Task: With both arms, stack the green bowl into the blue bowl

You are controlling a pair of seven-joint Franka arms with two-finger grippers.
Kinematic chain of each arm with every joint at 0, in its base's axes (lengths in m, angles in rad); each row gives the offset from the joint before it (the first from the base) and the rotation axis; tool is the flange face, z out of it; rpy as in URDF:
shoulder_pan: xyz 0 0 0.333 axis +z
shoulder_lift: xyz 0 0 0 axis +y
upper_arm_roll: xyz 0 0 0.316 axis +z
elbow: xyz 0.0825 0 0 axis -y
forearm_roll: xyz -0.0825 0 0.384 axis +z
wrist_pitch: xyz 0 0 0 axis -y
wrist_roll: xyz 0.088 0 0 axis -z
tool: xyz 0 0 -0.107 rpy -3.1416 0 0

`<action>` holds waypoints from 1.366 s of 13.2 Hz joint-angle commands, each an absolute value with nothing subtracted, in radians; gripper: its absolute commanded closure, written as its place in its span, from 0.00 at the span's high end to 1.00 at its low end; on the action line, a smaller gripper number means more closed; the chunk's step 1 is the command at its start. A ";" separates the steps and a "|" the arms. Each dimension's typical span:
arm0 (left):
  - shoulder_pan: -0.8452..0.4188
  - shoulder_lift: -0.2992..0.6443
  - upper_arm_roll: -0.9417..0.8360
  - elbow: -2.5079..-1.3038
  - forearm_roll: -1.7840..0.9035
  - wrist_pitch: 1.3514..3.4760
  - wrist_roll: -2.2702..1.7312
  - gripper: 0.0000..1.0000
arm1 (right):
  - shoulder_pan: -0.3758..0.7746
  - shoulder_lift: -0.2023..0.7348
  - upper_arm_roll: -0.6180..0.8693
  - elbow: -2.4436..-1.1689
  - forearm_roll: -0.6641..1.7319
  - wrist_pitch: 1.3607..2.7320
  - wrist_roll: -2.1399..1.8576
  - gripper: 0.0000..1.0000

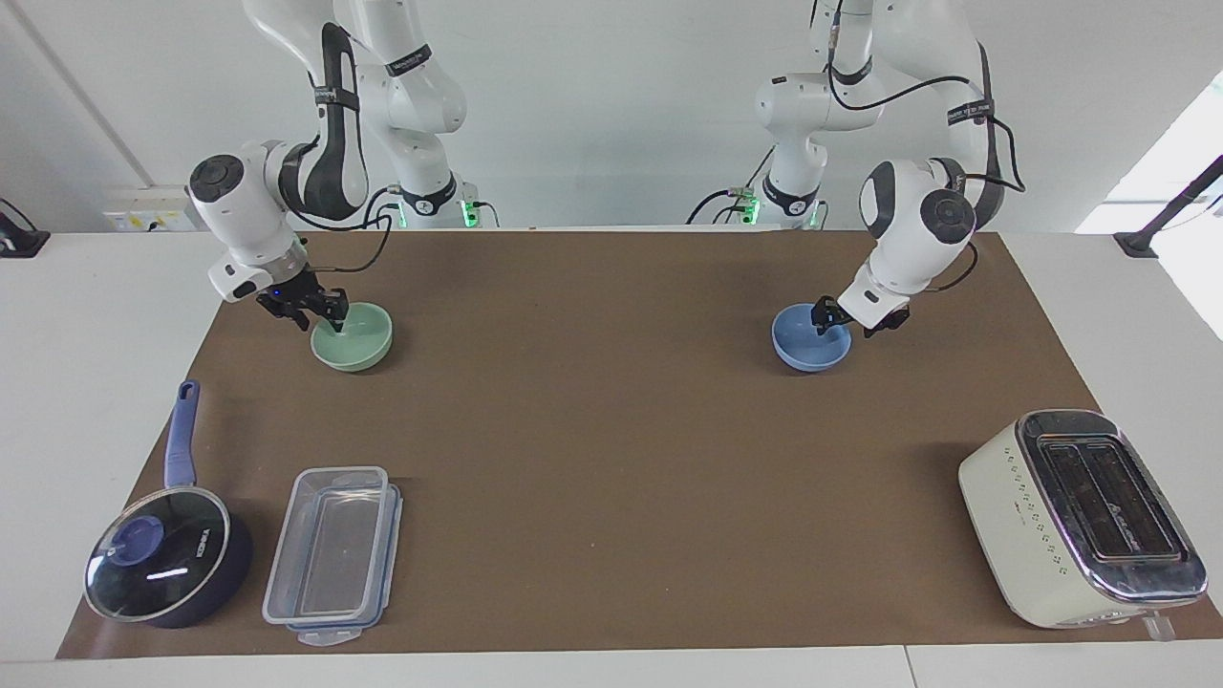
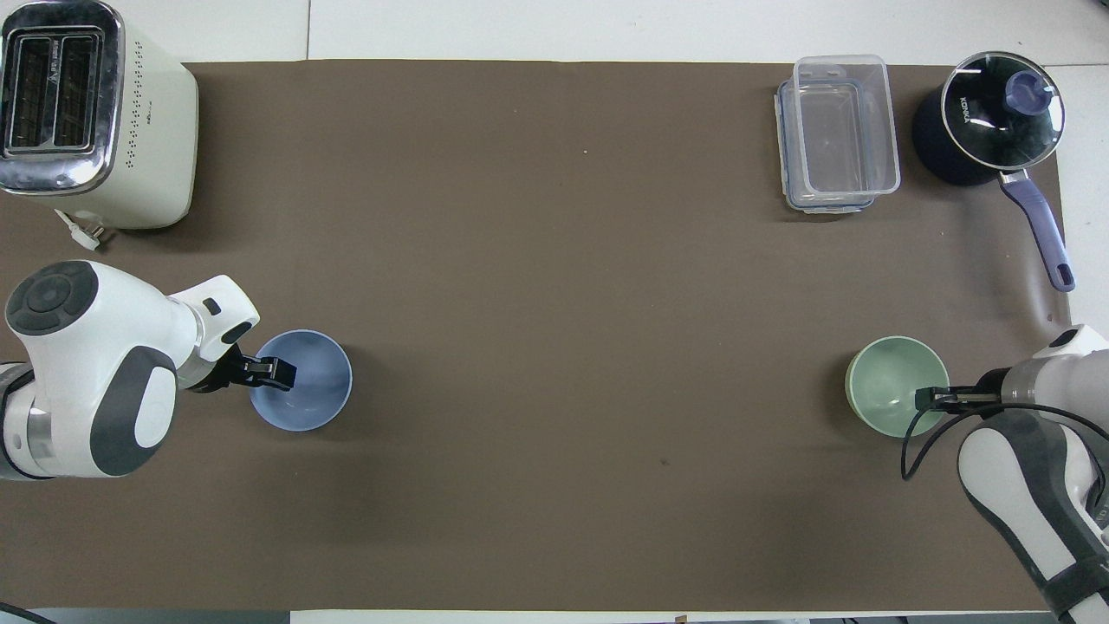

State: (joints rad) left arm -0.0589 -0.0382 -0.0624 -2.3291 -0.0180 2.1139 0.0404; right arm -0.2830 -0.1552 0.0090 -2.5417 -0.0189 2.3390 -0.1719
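My left gripper needs to keep the blue bowl's hollow free for the green bowl [image 2: 884,386], so it should next grab the blue bowl by its rim [image 2: 261,349].
The green bowl [image 1: 361,342] [image 2: 884,386] stands on the brown mat toward the right arm's end of the table. My right gripper [image 1: 328,318] [image 2: 925,399] is open and down at the bowl's rim on the side toward that end, with one finger inside the bowl. The blue bowl [image 1: 803,351] [image 2: 314,392] stands toward the left arm's end. My left gripper [image 1: 827,319] [image 2: 279,373] is open and down at its rim on the side toward that end, with one finger over the bowl's inside. Both bowls rest on the mat.
A cream toaster [image 1: 1080,516] [image 2: 87,113] stands farther from the robots than the blue bowl. A clear plastic container [image 1: 330,554] [image 2: 836,130] and a dark blue pot with a glass lid [image 1: 167,564] [image 2: 988,117] stand farther from the robots than the green bowl.
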 commanded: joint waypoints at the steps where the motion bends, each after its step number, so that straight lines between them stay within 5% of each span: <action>1: -0.078 -0.072 -0.054 -2.376 -0.011 2.155 0.051 0.03 | -0.296 -0.156 0.018 -2.546 0.000 2.356 -0.134 0.00; 7: -0.072 -0.060 -0.055 -2.350 -0.012 2.155 0.048 0.00 | -0.296 -0.182 0.018 -2.484 0.000 2.272 -0.135 0.00; 12: -0.234 0.115 -0.058 -1.861 -0.126 1.829 -0.132 0.00 | -0.256 -0.215 0.029 -2.321 0.000 2.140 -0.135 0.00; 18: -0.658 0.138 -0.058 -2.032 -0.185 2.143 -0.460 0.00 | -0.192 -0.215 0.031 -2.148 0.000 1.973 -0.110 0.00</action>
